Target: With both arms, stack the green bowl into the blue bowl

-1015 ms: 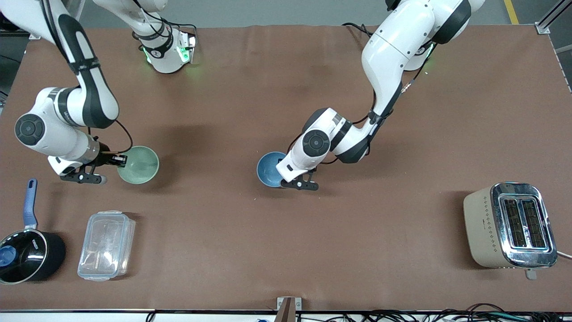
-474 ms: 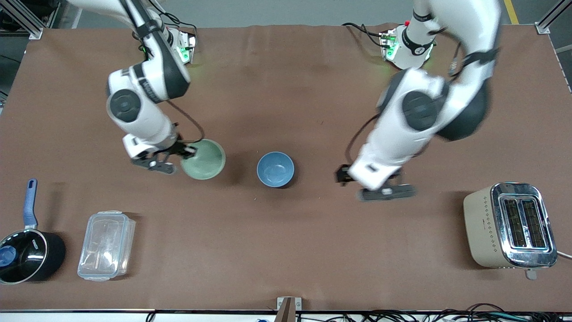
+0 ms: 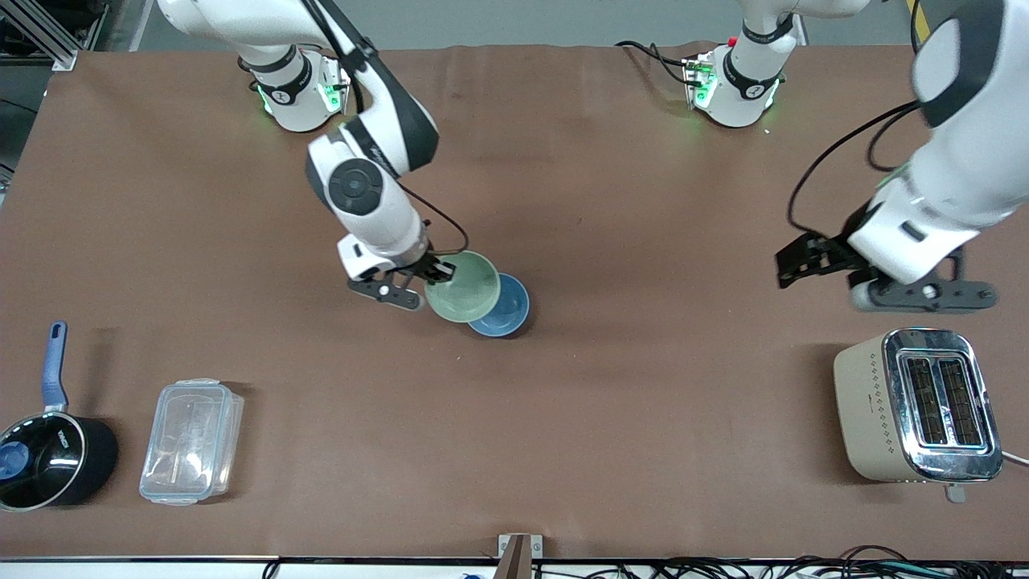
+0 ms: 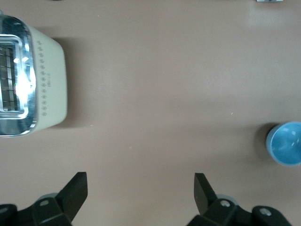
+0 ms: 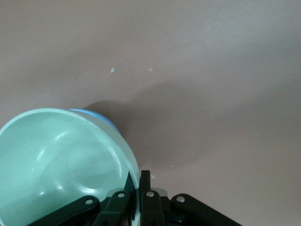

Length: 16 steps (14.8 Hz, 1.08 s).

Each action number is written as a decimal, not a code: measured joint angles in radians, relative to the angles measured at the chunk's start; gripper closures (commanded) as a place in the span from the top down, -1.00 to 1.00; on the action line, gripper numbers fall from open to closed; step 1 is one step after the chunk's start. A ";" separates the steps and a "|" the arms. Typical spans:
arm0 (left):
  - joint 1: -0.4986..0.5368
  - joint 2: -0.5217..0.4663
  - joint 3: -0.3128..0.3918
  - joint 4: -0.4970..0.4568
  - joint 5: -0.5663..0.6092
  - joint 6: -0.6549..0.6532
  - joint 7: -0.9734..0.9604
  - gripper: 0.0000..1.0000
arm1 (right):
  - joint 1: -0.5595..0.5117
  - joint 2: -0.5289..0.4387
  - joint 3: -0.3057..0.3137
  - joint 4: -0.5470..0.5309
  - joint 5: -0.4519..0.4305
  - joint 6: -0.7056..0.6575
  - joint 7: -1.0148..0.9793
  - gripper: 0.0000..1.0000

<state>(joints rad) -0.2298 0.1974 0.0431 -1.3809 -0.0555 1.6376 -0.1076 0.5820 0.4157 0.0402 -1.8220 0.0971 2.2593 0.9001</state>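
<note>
The green bowl (image 3: pixel 462 287) is hanging off-centre over the blue bowl's rim in the front view, so it would tip if I opened my right gripper now. I should first lower it about 6 cm and move it about 4 cm toward the blue bowl's centre, then let go.
My right gripper (image 3: pixel 439 274) is shut on the rim of the pale green bowl (image 3: pixel 462 287) and holds it partly over the sky-blue bowl (image 3: pixel 506 310), which stands on the table near its middle. In the right wrist view the fingers (image 5: pixel 146 181) pinch the green bowl's (image 5: pixel 61 160) rim, and a sliver of the blue bowl (image 5: pixel 104 118) shows under it. My left gripper (image 3: pixel 880 280) is open and empty, up over the table beside the toaster. Its view shows its spread fingers (image 4: pixel 77 188), bare table between them and the blue bowl (image 4: pixel 287 143) off to one side.
A beige and chrome toaster (image 3: pixel 916 406) stands at the left arm's end, also in the left wrist view (image 4: pixel 28 77). A clear plastic container (image 3: pixel 191 441) and a black saucepan with a blue handle (image 3: pixel 48 458) sit at the right arm's end, near the front camera.
The right arm carried the green bowl from its end of the table to over the blue bowl. The left gripper left the blue bowl and swung away toward the toaster.
</note>
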 measured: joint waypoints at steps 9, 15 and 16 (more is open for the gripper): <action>0.117 -0.167 -0.069 -0.102 0.030 -0.156 0.115 1.00 | 0.042 0.079 -0.001 0.015 0.062 0.082 0.014 -1.00; 0.133 -0.223 -0.101 -0.185 0.066 -0.156 0.116 1.00 | 0.051 0.096 -0.001 0.016 0.063 0.116 0.014 -0.99; 0.141 -0.225 -0.107 -0.185 0.068 -0.156 0.116 1.00 | 0.053 0.097 -0.001 0.016 0.063 0.118 0.014 -0.99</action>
<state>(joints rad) -0.0888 -0.0271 -0.0640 -1.5656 0.0121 1.4813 0.0080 0.6349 0.5129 0.0394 -1.8056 0.1601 2.3776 0.9140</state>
